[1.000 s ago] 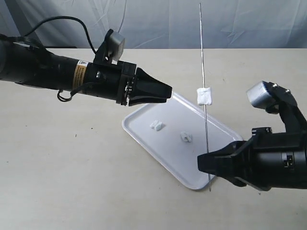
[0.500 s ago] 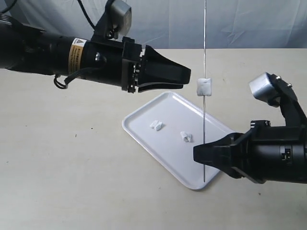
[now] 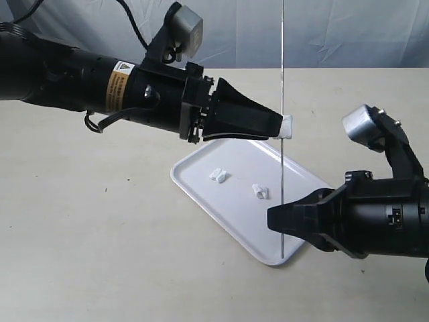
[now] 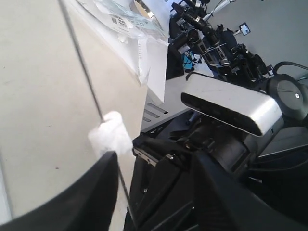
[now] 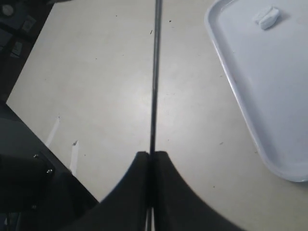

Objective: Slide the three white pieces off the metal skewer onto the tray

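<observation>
The threaded white piece will next be grabbed by its outer edge with my left gripper, to slide it off the metal skewer onto the tray (image 3: 231, 208).
The metal skewer (image 3: 283, 80) stands almost upright over the tray (image 3: 231, 208), and my right gripper (image 3: 273, 220) is shut on its lower part. One white piece (image 3: 287, 125) is still threaded on it, about halfway up. My left gripper (image 3: 276, 125) reaches in from the left and is open, its tips right at that piece. In the left wrist view the skewer (image 4: 89, 84) runs just inside one finger (image 4: 98, 178), and the piece (image 4: 111, 138) sits at that finger's tip. Two white pieces (image 3: 218, 175) (image 3: 259, 191) lie loose on the tray. The right wrist view shows the right gripper (image 5: 151, 155) clamped on the rod (image 5: 155, 72).
The tray (image 5: 269, 110) lies at an angle on a beige tabletop, with bare table (image 3: 87, 235) to its left. A grey cloth backdrop (image 3: 348, 33) hangs behind. Both black arms reach over the table at mid height.
My left gripper has risen and moved right until its tips reach the threaded piece, and its jaws have opened wider. The right gripper has shifted slightly left and brought the skewer more upright.
</observation>
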Action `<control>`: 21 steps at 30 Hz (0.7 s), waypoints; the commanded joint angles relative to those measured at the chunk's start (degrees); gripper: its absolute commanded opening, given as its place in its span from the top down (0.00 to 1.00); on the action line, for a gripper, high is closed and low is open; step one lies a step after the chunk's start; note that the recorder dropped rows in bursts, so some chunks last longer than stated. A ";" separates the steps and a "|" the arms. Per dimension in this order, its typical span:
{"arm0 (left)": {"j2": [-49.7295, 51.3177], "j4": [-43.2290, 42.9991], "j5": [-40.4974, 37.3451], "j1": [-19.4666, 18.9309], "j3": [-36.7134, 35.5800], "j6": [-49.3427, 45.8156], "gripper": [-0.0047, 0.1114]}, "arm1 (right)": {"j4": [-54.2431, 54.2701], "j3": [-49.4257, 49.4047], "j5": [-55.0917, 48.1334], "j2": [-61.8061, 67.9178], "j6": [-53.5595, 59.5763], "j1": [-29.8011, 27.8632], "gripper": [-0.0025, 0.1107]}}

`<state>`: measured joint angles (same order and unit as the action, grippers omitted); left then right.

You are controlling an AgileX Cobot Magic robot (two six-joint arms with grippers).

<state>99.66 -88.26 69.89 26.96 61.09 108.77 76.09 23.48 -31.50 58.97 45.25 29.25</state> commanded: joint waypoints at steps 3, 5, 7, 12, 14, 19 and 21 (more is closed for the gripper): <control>0.00 -0.28 -0.94 -1.39 -0.08 0.25 0.56 | 2.25 0.30 -1.66 0.06 1.73 0.06 0.98; 0.00 0.14 -1.36 -1.39 -0.08 -0.02 0.56 | 3.21 0.30 -2.27 0.06 2.68 0.06 0.98; 0.11 0.23 -2.00 -1.26 -0.08 -0.13 0.57 | 4.80 0.30 -3.33 0.06 3.97 0.06 0.98; 1.92 3.75 0.07 -1.15 -0.08 -0.63 0.57 | 6.37 0.30 -3.72 0.06 5.37 0.06 0.98; 2.74 5.87 0.07 -1.15 -0.08 -1.03 0.57 | 6.37 0.30 -4.02 0.06 5.61 0.06 0.98; 3.81 6.46 0.07 -1.15 -0.08 -1.37 0.63 | 6.37 0.30 -3.69 0.06 5.61 0.06 0.98; 3.81 6.46 0.07 -1.15 -0.08 -1.48 0.68 | 6.26 0.30 -3.56 0.06 5.61 0.06 0.98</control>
<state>103.25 -82.76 69.52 25.79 61.09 107.87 82.30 23.48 -35.28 58.97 50.13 29.25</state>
